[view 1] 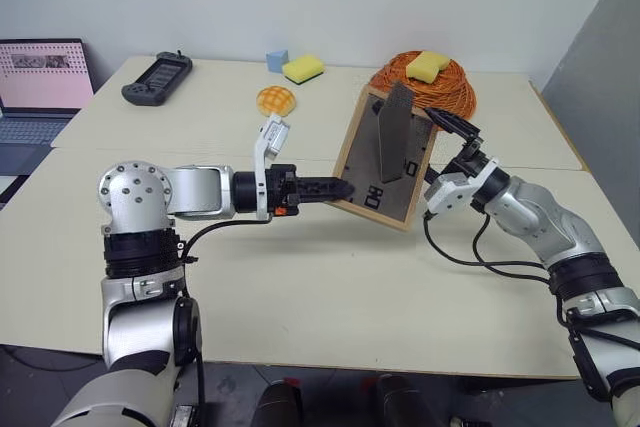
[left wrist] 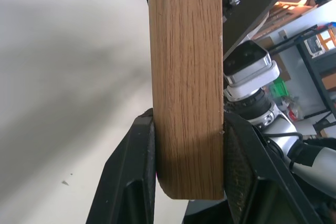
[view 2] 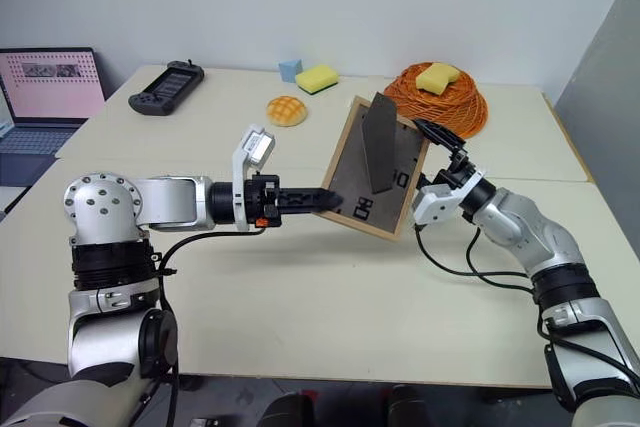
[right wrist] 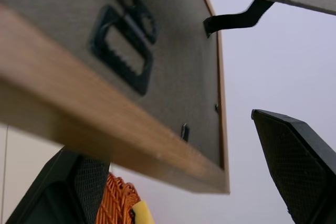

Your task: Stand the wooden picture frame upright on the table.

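Observation:
My right gripper should next take hold of the picture frame by its wooden side bar [view 1: 421, 172], so that the frame can be stood upright on the frame's stand flap [view 1: 394, 132].
The wooden picture frame [view 1: 385, 162] hangs tilted above the table [view 1: 330, 287], its dark back panel facing me and its stand flap [view 1: 396, 132] swung out. My left gripper [view 1: 340, 190] is shut on the frame's left edge; in the left wrist view both black fingers [left wrist: 131, 171] press the light-wood rail [left wrist: 186, 87]. My right gripper [view 1: 440, 147] is open at the frame's right edge, one finger [right wrist: 299, 156] on the back side and the other [right wrist: 68, 187] below the rail [right wrist: 105, 129], neither touching it.
An orange woven basket [view 1: 445, 87] with a yellow sponge [view 1: 428, 65] on it lies just behind the frame. Further back are a second yellow sponge [view 1: 303, 68], a blue cube [view 1: 277, 60], a bun [view 1: 275, 100] and a black controller [view 1: 157, 79]. A laptop [view 1: 40, 87] stands far left.

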Tool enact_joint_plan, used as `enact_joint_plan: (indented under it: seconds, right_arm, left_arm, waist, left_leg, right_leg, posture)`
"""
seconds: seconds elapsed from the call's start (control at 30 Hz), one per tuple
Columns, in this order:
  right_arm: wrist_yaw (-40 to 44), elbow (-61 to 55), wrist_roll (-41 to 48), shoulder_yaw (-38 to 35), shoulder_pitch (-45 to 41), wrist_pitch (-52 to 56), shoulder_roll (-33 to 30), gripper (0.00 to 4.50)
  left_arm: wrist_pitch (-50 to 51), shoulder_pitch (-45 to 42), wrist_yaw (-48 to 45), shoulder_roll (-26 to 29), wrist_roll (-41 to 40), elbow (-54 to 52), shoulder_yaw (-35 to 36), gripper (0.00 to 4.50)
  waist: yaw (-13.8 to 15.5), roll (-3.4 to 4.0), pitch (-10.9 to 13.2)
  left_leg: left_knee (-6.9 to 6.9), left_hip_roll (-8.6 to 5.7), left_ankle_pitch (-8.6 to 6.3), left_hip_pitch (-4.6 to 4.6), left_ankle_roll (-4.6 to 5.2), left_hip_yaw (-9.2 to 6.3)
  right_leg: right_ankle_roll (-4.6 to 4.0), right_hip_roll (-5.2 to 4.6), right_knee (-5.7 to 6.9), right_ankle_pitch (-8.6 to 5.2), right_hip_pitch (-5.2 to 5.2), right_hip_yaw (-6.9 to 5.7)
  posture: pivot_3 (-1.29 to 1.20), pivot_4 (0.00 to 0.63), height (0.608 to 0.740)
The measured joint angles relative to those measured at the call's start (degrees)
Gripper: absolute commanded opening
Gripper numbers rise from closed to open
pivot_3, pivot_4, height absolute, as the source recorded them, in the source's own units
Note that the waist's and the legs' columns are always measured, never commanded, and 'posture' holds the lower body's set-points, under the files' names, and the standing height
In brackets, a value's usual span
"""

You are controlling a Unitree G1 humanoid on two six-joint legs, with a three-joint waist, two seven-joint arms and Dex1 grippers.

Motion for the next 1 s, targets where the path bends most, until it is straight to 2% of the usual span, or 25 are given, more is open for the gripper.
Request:
enact_joint_plan:
  seconds: [0.13, 0.27, 0.63, 0.83, 1.0]
  right_arm:
    - [-0.3, 0.0, -0.4, 0.4, -0.4, 0.0, 0.2, 4.3]
    - [-1.8, 0.6, -1.4, 1.0, -0.6, -1.2, 0.0, 3.72]
    - [-7.4, 6.2, -5.8, 2.7, -2.2, -7.2, -4.7, 3.72]
    - [-8.9, 6.6, -6.4, 3.8, -3.7, -9.3, -4.5, 3.72]
    - [-11.9, 5.1, -10.1, 5.0, -3.8, -11.1, -4.4, 3.72]
  left_arm:
    - [0.0, 0.1, 2.9, 0.9, -3.6, 0.6, -0.1, 1.32]
    - [0.0, 0.1, 5.2, 1.3, -6.8, 1.8, -0.2, 1.32]
    - [0.0, 0.0, 8.5, 6.7, -15.7, 6.7, -3.4, 1.32]
    - [-0.5, 0.1, 10.0, 7.7, -20.4, 6.6, -6.4, 1.32]
    - [-1.7, 0.2, 11.0, 9.4, -23.3, 6.6, -8.5, 1.32]
  waist:
    - [0.0, 0.0, 0.0]
    - [0.0, 0.0, 0.0]
    - [-0.2, 0.0, 0.0]
    - [-0.2, 0.0, 0.0]
    - [-0.2, 0.0, 0.0]
  left_leg:
    - [0.01, -0.07, 0.01, 0.0, 0.0, -0.06]
    - [0.01, -0.11, 0.01, 0.01, 0.0, -0.08]
    - [0.01, -0.19, 0.02, 0.03, 0.02, -0.11]
    - [0.02, -0.21, 0.02, 0.04, 0.02, -0.11]
    - [0.03, -0.22, 0.02, 0.04, 0.02, -0.12]
  right_leg:
    - [0.0, -0.03, 0.05, 0.0, 0.0, 0.0]
    - [0.0, -0.07, 0.06, 0.0, 0.0, 0.0]
    - [0.0, -0.1, 0.11, 0.0, -0.01, 0.01]
    - [0.01, -0.12, 0.14, 0.0, 0.0, 0.02]
    - [0.01, -0.12, 0.17, 0.0, -0.02, 0.02]
  posture:
    - [0.0, 0.15, 0.74]
    - [0.0, 0.15, 0.74]
    - [0.0, 0.15, 0.74]
    - [0.0, 0.15, 0.74]
    - [0.0, 0.15, 0.74]
